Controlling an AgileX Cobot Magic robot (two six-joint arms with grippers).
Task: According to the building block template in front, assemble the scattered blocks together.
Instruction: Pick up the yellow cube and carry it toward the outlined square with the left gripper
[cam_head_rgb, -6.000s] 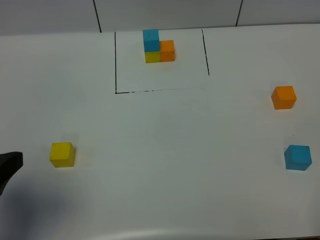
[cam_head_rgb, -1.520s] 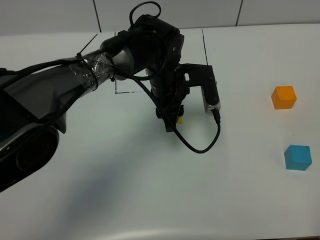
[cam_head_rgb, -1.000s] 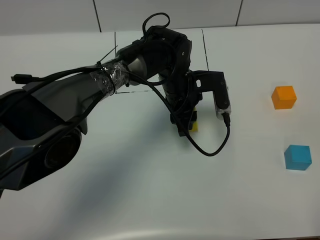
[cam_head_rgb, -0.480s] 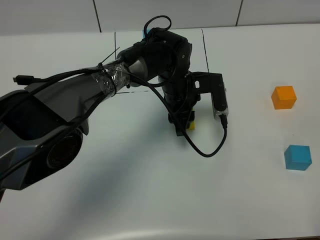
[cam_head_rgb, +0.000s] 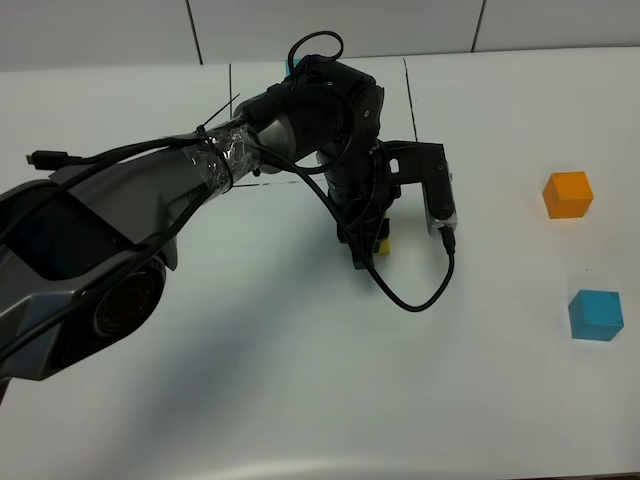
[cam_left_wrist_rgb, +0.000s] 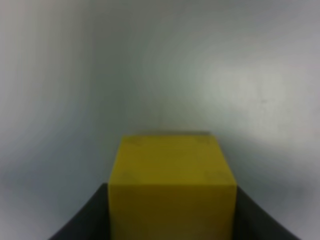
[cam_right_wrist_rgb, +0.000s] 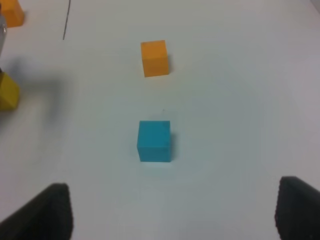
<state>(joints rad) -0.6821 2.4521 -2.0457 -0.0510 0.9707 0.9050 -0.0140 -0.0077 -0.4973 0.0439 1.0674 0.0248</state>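
The yellow cube's lower edge (cam_head_rgb: 384, 253) (cam_left_wrist_rgb: 167, 136) meets a thin dark shadow line on the tabletop, so it is time for my left gripper to release the cube.
My left gripper (cam_head_rgb: 368, 246) has reached across to the middle of the table and is shut on the yellow cube (cam_head_rgb: 383, 246). The left wrist view shows the yellow cube (cam_left_wrist_rgb: 172, 185) held between the two dark fingers (cam_left_wrist_rgb: 85, 220). The orange cube (cam_head_rgb: 568, 194) and the light blue cube (cam_head_rgb: 595, 315) sit apart at the right; both also show in the right wrist view, orange (cam_right_wrist_rgb: 154, 58) and blue (cam_right_wrist_rgb: 154, 141). The template is almost hidden behind the left arm; only a blue sliver (cam_head_rgb: 291, 66) shows. My right gripper (cam_right_wrist_rgb: 172, 205) is open and empty, short of the blue cube.
A black-lined rectangle (cam_head_rgb: 411, 110) marks the template's area at the back middle. The left arm and its cable (cam_head_rgb: 420, 300) lie across the left and middle of the table. The wall's edge runs along the back.
Six seconds ago the yellow cube sat at the left. The left gripper has taken it and carried it to the middle. In the last half second it has barely moved.
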